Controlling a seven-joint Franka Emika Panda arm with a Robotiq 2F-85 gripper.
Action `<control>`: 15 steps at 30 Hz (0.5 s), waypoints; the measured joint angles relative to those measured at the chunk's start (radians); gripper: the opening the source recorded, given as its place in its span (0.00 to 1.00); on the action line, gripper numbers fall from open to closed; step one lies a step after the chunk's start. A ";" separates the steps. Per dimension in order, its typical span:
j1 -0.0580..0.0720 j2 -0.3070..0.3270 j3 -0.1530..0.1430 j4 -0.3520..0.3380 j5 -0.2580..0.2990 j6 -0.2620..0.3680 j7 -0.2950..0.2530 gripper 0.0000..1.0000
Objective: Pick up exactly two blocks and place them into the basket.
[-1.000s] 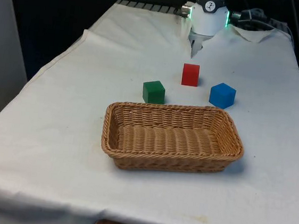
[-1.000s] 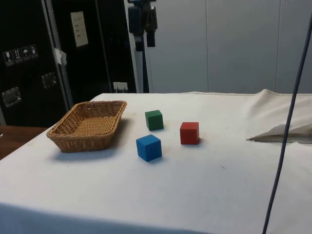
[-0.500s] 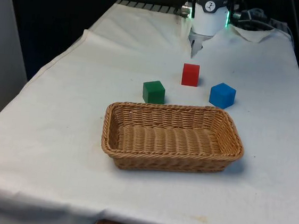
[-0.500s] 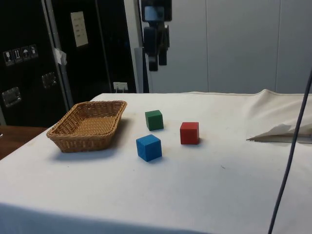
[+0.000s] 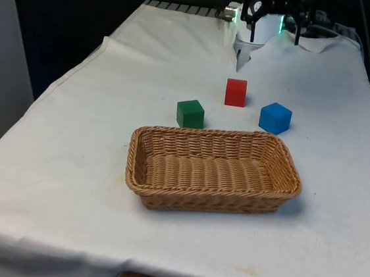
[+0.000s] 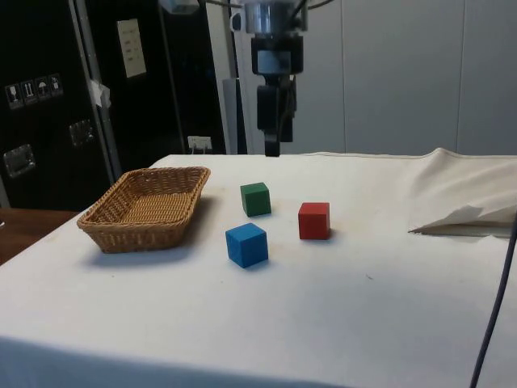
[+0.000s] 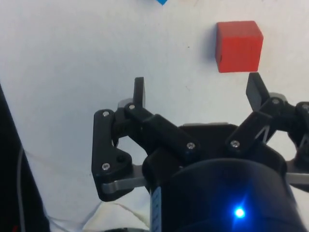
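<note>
The red block needs to go into the basket, so my gripper will grab it by two of its opposite sides next.
Three blocks lie on the white cloth beyond the wicker basket: a red block, a green block and a blue block. The side view has the basket at its left, with the green block, blue block and red block beside it. My gripper hangs open and empty, high above the cloth behind the red block. In the side view the gripper points straight down. In the wrist view the red block lies ahead of the gripper, nearer one fingertip.
A crumpled fold of cloth rises at the table's robot end, also seen as the fold. A thin cable hangs across the side view's right. Dark cabinets stand behind the basket.
The gripper has come down and back toward the robot's end, dropping well into the side view. The blocks and basket have not moved.
</note>
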State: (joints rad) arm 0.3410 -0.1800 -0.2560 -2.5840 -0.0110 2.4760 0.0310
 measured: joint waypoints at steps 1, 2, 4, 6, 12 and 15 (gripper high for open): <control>0.000 0.000 0.000 0.000 0.000 0.000 0.000 1.00; 0.000 0.004 0.001 -0.007 -0.008 0.007 0.008 1.00; 0.000 0.007 0.001 -0.016 -0.019 0.020 0.019 1.00; 0.000 0.011 0.001 -0.026 -0.028 0.032 0.029 1.00; -0.003 0.038 -0.011 -0.054 -0.038 0.085 0.045 1.00; -0.005 0.063 -0.021 -0.064 -0.038 0.118 0.045 1.00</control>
State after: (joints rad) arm 0.3360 -0.1170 -0.2770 -2.6480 -0.0490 2.5940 0.0760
